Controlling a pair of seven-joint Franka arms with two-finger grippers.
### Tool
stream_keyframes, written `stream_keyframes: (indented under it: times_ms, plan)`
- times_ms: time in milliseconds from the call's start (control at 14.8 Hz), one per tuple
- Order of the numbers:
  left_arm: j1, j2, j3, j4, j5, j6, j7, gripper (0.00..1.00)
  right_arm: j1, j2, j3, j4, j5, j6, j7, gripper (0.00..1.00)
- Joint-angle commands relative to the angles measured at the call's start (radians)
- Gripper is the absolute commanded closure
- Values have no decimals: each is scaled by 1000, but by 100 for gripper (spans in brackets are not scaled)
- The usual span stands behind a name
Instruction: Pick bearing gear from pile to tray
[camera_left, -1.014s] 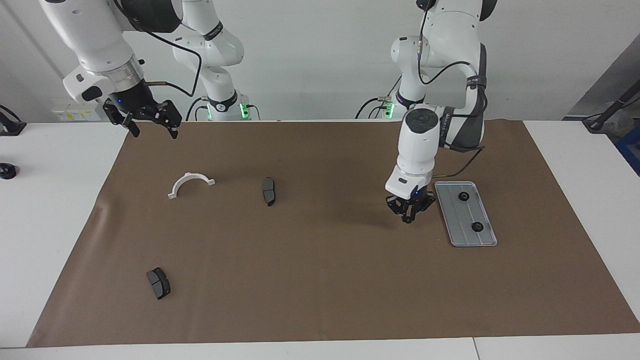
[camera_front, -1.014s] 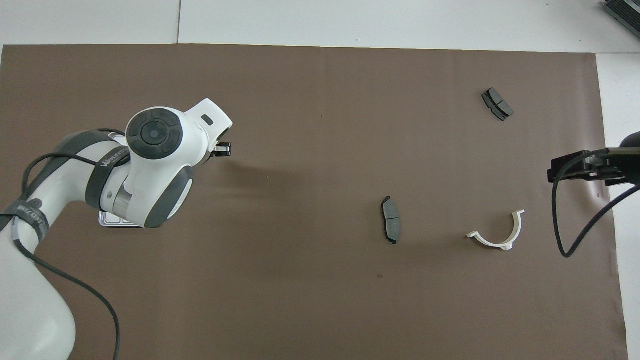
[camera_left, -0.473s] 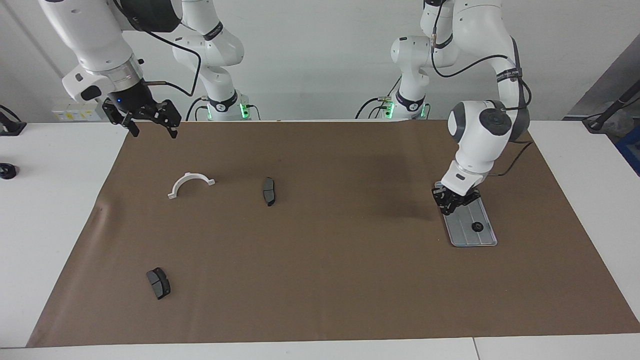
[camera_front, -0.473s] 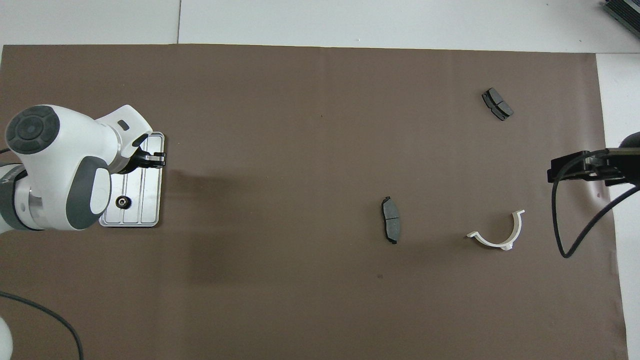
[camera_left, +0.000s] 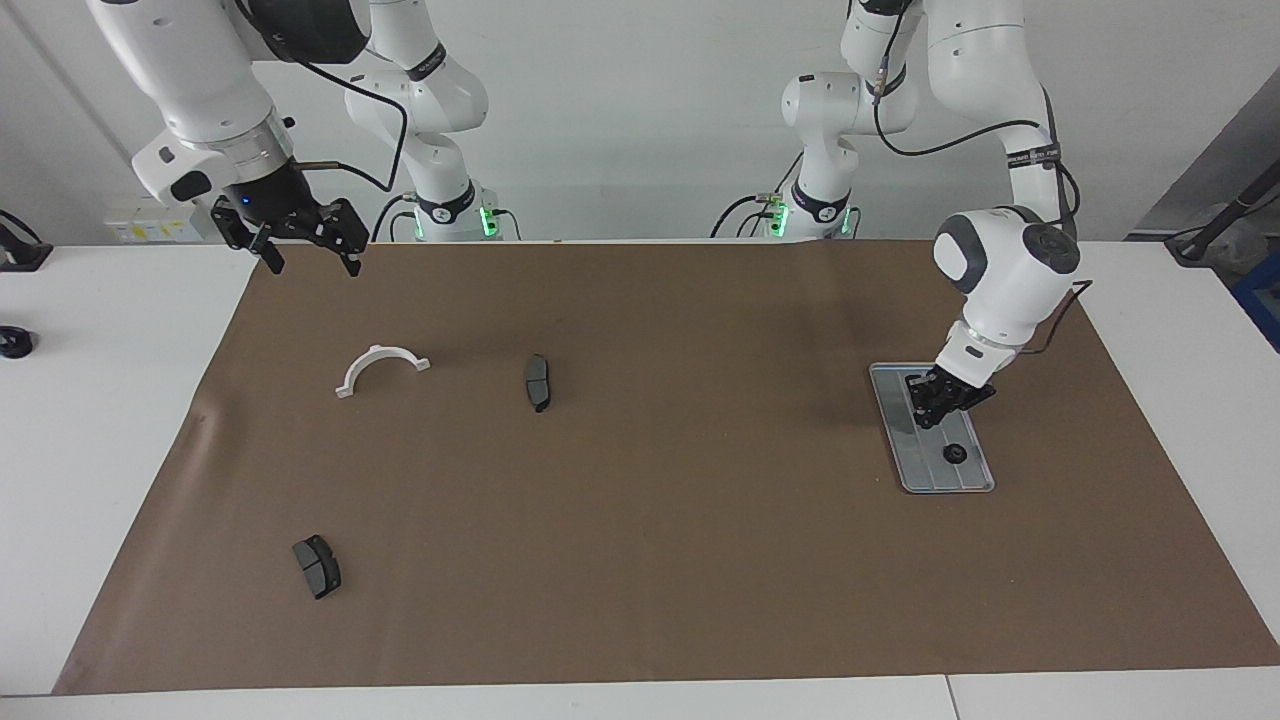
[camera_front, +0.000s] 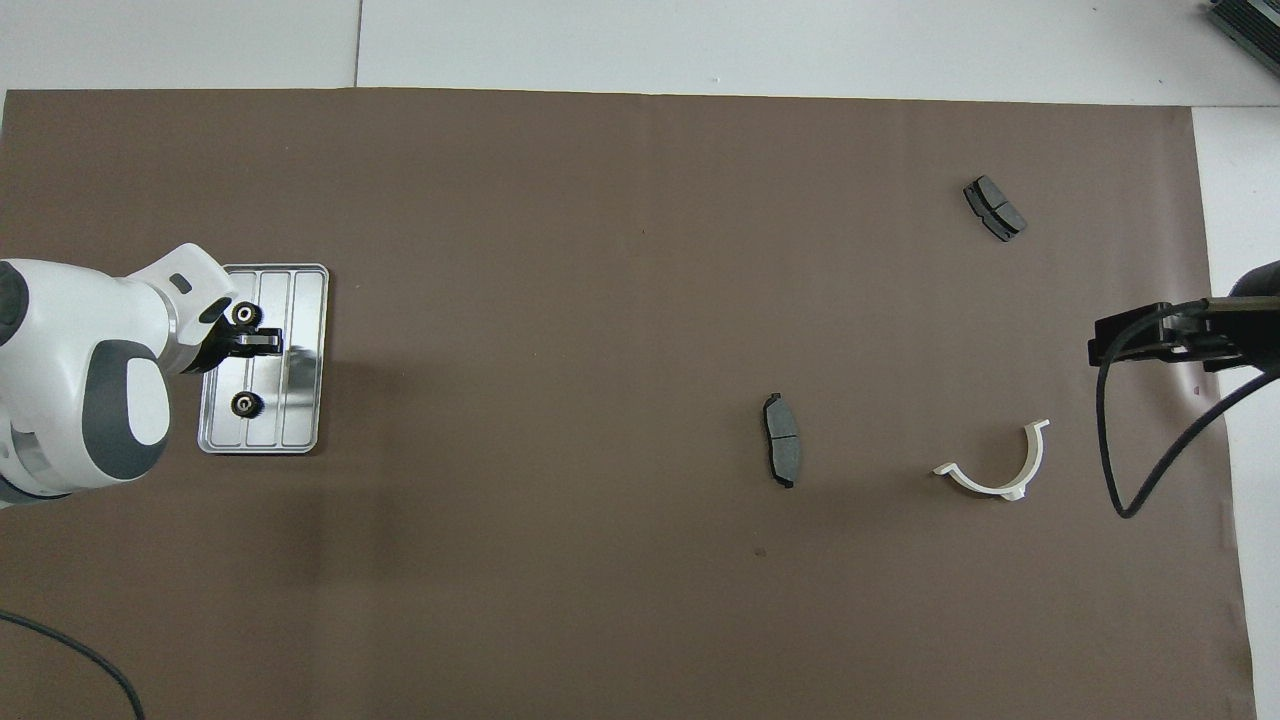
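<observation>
The fingers of my left gripper are inside the rim of the silver tray, over the tray's ridged bottom, so my left gripper opens next.
The silver tray (camera_left: 915, 445) (camera_front: 302, 380) lies toward the left arm's end of the mat. Two small black gears lie in it: both show in the overhead view (camera_front: 243, 314) (camera_front: 244, 403), one in the facing view (camera_left: 955, 455). My left gripper (camera_left: 922, 418) (camera_front: 268, 341) hangs low over the tray between them, fingers together; whether it holds a gear does not show. Spread apart toward the right arm's end are a white half-ring bracket (camera_left: 383, 350) (camera_front: 1000, 491) and two brake pads (camera_left: 538, 382) (camera_left: 317, 566). No gear shows there. My right gripper (camera_left: 305, 255) waits open, raised over the mat's corner.
A brown mat (camera_left: 640, 520) covers most of the white table. The brake pads also show in the overhead view (camera_front: 782, 453) (camera_front: 995, 208). The right gripper's cable (camera_front: 1110, 440) hangs over the mat's edge near the bracket.
My left gripper swung from over the bare mat beside the tray to low over the tray. The right gripper barely shifted. The parts on the mat did not move.
</observation>
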Motion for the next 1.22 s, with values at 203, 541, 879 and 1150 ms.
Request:
stream_keyframes:
  times_ms: [203, 541, 879, 1150]
  plan:
    - [3, -13, -2, -32, -80, 36, 28, 68, -8, -16, 5, -11, 18, -6, 9, 0]
    - [8, -25, -2, -17, -78, 12, 128, 0, -6, -16, 5, -11, 18, -6, 9, 0]
    - [2, -108, -5, 69, -34, -157, 134, 0, -8, -16, 5, -11, 18, -6, 9, 0]
    - [8, -134, -30, 257, 105, -371, 120, 0, -8, -16, 5, -11, 18, -6, 9, 0]
